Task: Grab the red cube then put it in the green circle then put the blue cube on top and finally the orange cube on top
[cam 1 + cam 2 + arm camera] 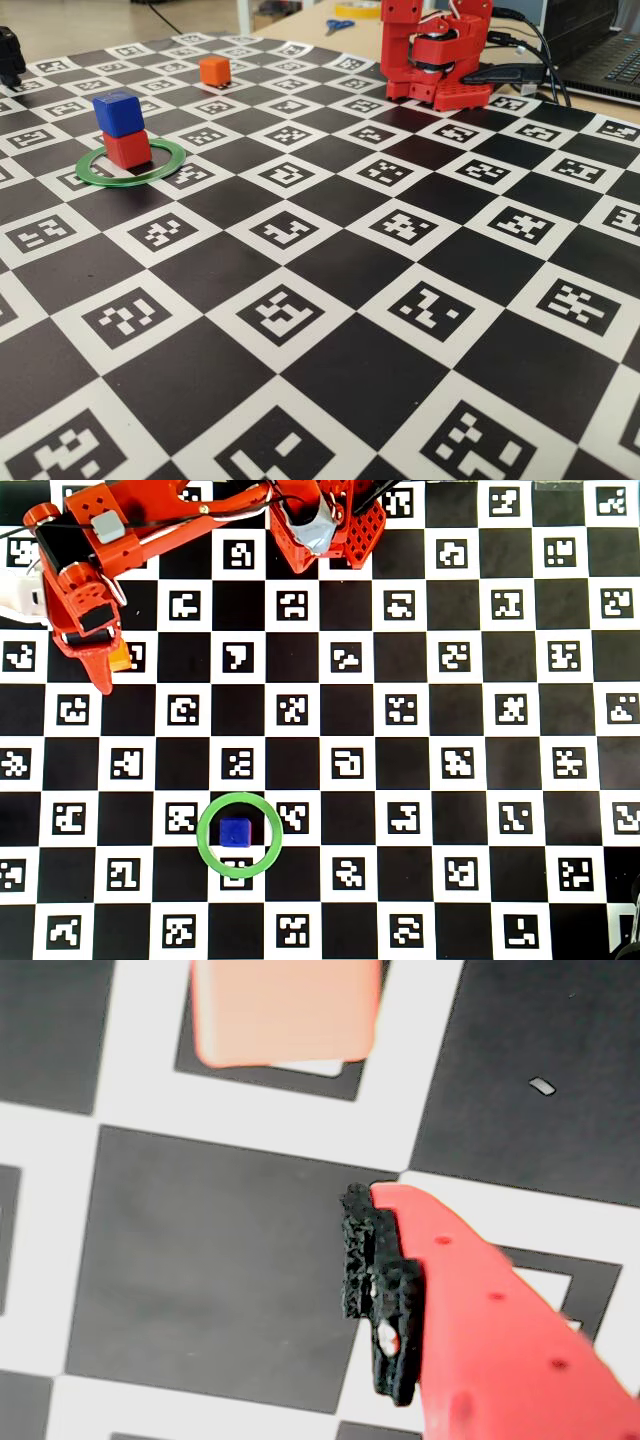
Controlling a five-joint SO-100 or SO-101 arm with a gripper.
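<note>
My gripper grabs the orange cube (pixel 214 70) by its opposite sides next, to top off the stack on the blue cube (pixel 117 112).
The red cube (pixel 127 149) sits inside the green circle (pixel 170 163), with the blue cube (pixel 117 112) stacked on it. In the overhead view the blue cube (pixel 236 831) hides the red one inside the ring (pixel 206 842). The orange cube (pixel 214 70) stands alone on the board. In the overhead view my gripper (pixel 108 670) hovers at the far left, right beside the orange cube (pixel 121 659). In the wrist view the orange cube (pixel 285 1010) lies ahead at the top. One finger's black pad (pixel 375 1290) shows and the other jaw is out of frame. The gripper (pixel 200 1220) is open and empty.
The board is a black-and-white checkerboard of marker squares (pixel 400 780). The red arm base (pixel 325 525) stands at the top edge in the overhead view, at the back right in the fixed view (pixel 435 55). A laptop (pixel 610 60), cables and scissors (pixel 338 24) lie behind the board.
</note>
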